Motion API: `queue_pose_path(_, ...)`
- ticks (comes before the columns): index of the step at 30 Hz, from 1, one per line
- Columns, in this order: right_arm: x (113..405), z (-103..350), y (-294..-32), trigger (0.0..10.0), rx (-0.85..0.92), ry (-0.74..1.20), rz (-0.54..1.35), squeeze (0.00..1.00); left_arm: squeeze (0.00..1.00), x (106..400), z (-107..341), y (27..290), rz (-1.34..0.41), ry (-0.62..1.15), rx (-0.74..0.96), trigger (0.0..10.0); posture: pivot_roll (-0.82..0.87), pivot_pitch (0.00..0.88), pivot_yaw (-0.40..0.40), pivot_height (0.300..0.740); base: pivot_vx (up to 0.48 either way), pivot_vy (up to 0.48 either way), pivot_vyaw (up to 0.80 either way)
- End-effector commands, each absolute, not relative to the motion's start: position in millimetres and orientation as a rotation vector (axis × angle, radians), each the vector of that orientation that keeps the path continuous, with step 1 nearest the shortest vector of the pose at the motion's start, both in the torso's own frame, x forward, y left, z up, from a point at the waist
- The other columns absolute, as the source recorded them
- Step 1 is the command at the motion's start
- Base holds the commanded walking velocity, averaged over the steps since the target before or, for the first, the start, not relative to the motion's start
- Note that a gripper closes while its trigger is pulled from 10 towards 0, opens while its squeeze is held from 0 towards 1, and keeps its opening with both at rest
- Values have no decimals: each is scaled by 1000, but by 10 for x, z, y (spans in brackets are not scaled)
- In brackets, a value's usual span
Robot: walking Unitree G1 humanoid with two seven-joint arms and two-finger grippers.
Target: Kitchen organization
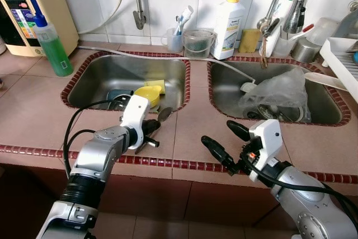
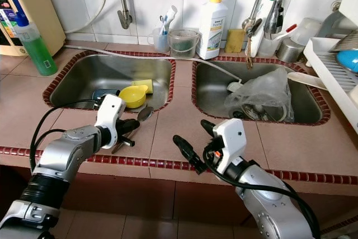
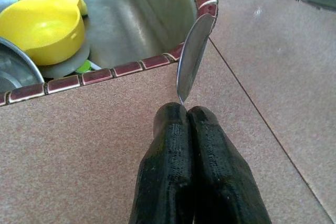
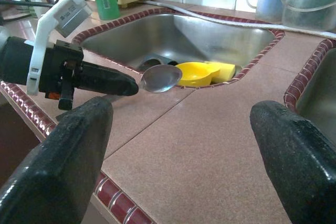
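Note:
The right gripper grabs the spoon by its exposed bowl [image 1: 165,114] [image 4: 161,78] next, because my left gripper holds the spoon's neck and the bowl sticks out past its fingertips.
A metal spoon [image 1: 164,114] is pinched by its handle in my left gripper [image 1: 155,124], which is shut on it. The spoon's bowl [image 3: 193,56] sticks out over the front right corner of the left sink [image 1: 100,76], just above the pink counter. Inside that sink lie a yellow bowl [image 1: 147,94] and a yellow sponge [image 1: 158,85]. My right gripper [image 1: 217,131] is open with nothing between its fingers. It hovers over the counter strip between the two sinks, near the front edge, pointing toward the spoon [image 4: 161,77].
The right sink [image 1: 224,85] holds a crumpled plastic bag [image 1: 279,90] over dishes. A green spray bottle [image 1: 54,46] stands back left beside a water purifier [image 1: 22,9]. Behind the sinks are a white bottle [image 1: 228,18], cups and a faucet [image 1: 279,4]. A dish rack [image 1: 342,60] stands at far right.

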State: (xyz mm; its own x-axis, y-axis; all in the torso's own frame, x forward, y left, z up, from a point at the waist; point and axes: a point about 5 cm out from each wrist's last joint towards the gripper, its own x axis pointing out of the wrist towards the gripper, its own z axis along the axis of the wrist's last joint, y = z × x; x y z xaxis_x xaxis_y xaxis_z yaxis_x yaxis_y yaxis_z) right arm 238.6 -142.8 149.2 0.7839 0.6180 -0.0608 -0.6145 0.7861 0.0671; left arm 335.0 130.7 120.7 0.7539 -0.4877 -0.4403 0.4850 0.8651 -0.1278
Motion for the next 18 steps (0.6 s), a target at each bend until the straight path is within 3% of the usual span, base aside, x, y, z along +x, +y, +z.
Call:
queue_pose_path(1,2405,1491,-1447,10000,39,87,666,0,0,3350,1260,1320,-548,466,-37,0,-26,0,1,740,0,0,0)
queue_pose_path(16,2431,1495,-1445,10000,35,86,676,0,0,3302,1292,1301,-610,456,-78,0,-18,0,-9,740,0,0,0)
queue_pose_path(17,2431,1495,-1442,10000,35,86,677,0,0,3295,1295,1289,-621,455,-76,5059,-18,0,-8,740,0,0,0)
queue_pose_path(18,2431,1495,-1439,10000,35,86,678,0,0,3290,1297,1281,-628,455,-74,5059,-18,0,-8,740,0,0,0)
